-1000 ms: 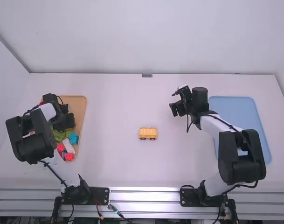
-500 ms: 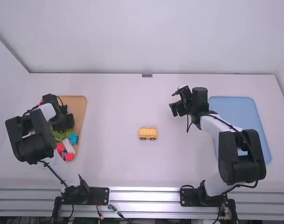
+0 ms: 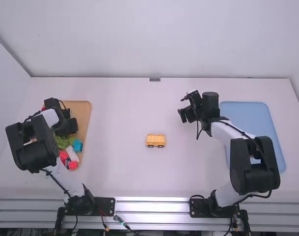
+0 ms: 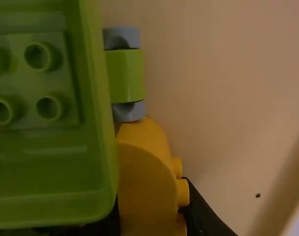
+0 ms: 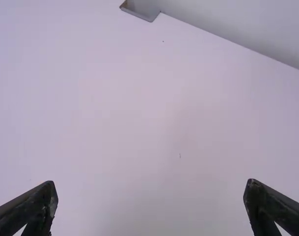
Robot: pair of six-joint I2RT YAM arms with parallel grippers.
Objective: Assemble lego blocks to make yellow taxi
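The right gripper takes hold of the curved yellow block next, to take it over from the left gripper, which is holding it now.
Over the wooden tray, my left gripper [image 3: 66, 130] is low among the blocks. In the left wrist view, the left gripper [image 4: 150, 209] is shut on a rounded yellow block [image 4: 144, 172], with dark fingers at both sides of it. A large green piece [image 4: 46, 167] covers part of that gripper. The yellow vehicle base [image 3: 155, 140] stands on its wheels mid-table. My right gripper [image 3: 187, 114] hangs over the table, right of and beyond the base; in the right wrist view, the right gripper [image 5: 150, 189] is open with nothing between its fingers.
The wooden tray [image 3: 84, 110] at the left also holds red blocks [image 3: 72, 165], a blue block [image 3: 77, 145] and a white block [image 3: 71, 153]. A blue tray [image 3: 243, 109] lies at the right, partly under the right arm.
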